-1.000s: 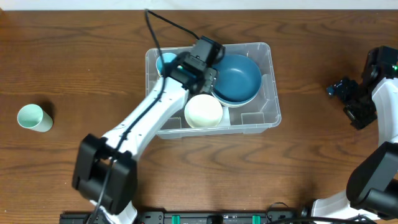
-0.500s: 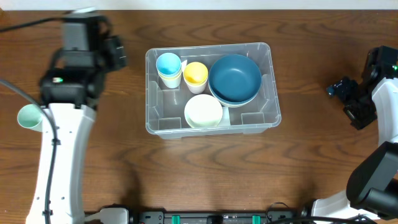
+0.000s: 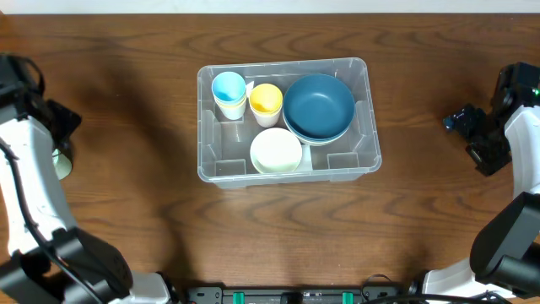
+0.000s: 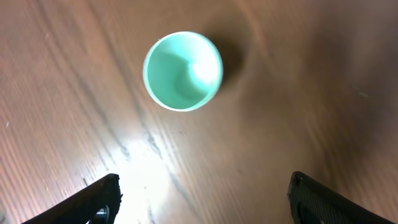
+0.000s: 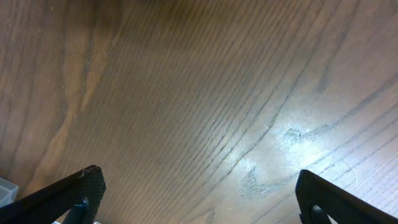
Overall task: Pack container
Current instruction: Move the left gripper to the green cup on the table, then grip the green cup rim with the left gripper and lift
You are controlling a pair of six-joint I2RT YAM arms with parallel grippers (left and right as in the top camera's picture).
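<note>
My left gripper is about to grab the mint green cup by its rim, so the cup's bottom stays free to fit into the yellow cup (image 3: 266,100) in the container.
The clear plastic container (image 3: 359,114) stands mid-table. It holds a blue cup stacked on a white one (image 3: 229,87), a yellow cup (image 3: 266,100), a dark blue bowl (image 3: 318,105) and a cream bowl (image 3: 276,150). A mint green cup (image 4: 183,70) stands upright on the table at the far left; in the overhead view only its edge (image 3: 61,162) shows beside my left arm. My left gripper (image 4: 202,196) is open and empty above that cup. My right gripper (image 5: 199,193) is open and empty over bare wood at the far right (image 3: 472,127).
The table is dark wood (image 3: 270,228). A corner of the container shows at the lower left edge of the right wrist view (image 5: 5,190).
My left arm has swung from over the container to the far left edge and now hangs over the mint cup. The right arm has not moved.
</note>
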